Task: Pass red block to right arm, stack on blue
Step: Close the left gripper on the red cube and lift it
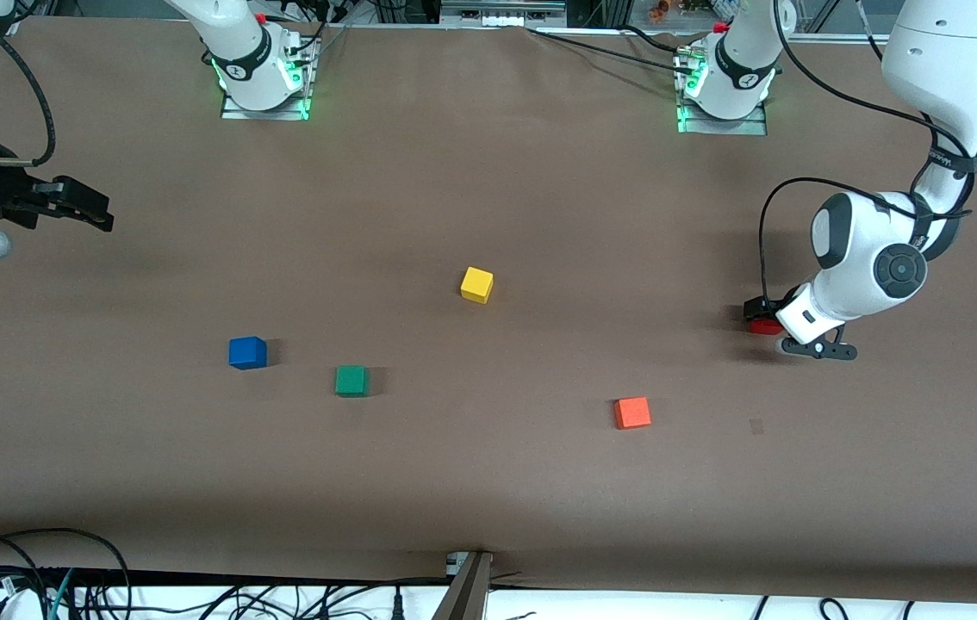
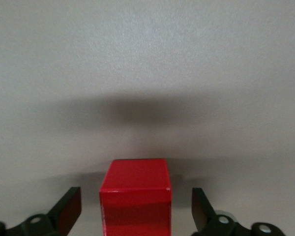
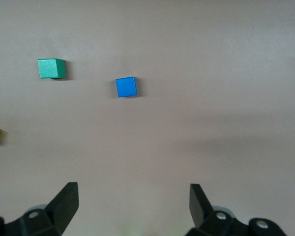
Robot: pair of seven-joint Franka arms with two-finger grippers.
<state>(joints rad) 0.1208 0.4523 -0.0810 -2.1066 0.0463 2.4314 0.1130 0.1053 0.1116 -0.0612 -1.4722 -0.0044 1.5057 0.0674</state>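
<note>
I should close my left gripper on the red block now. Its fingers are on either side of the block in the left wrist view, so they would hold it if I closed now.
The red block rests on the brown table near the left arm's end. My left gripper is lowered around it and is open; in the left wrist view a gap shows between each finger and the block's sides. The blue cube sits on the table toward the right arm's end. My right gripper waits in the air at the right arm's end of the table, open, with nothing between its fingers.
A green cube lies beside the blue one, slightly nearer the front camera. A yellow cube sits mid-table. An orange-red cube lies nearer the front camera than the red block. Cables run along the table's front edge.
</note>
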